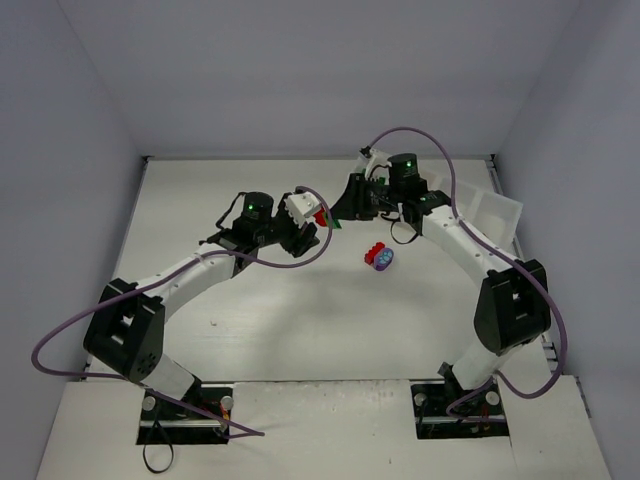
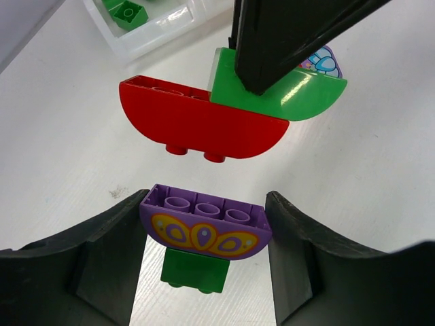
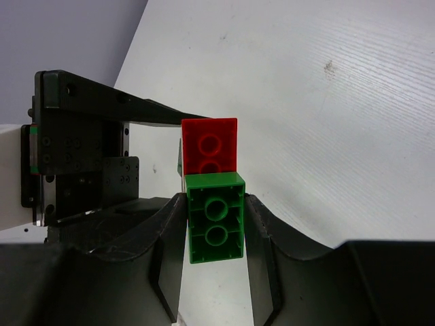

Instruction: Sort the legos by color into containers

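My left gripper keeps hold of the lego for now, since the purple curved lego's green brick hangs above the table and the lego would fall if released. I should lower my left gripper about 9 cm and move it about 3 cm to the left first, then let go of the lego.
My left gripper (image 2: 207, 198) is shut on a purple curved lego (image 2: 204, 227) with a yellow pattern, and a small green brick (image 2: 196, 270) hangs from it. Just beyond it, a red curved lego (image 2: 197, 125) is joined to a green one (image 2: 299, 92), both lifted off the table. My right gripper (image 3: 215, 200) is shut on that green lego (image 3: 216, 217), with the red one (image 3: 211, 146) past it. In the top view both grippers meet at mid-table (image 1: 328, 216). A red brick (image 1: 375, 250) and a rounded purple piece (image 1: 384, 261) lie on the table.
The translucent white tray (image 1: 497, 208) stands at the right edge of the table. One of its compartments (image 2: 166, 27) holds a green brick (image 2: 128, 12). Purple cables loop from both arms over the table.
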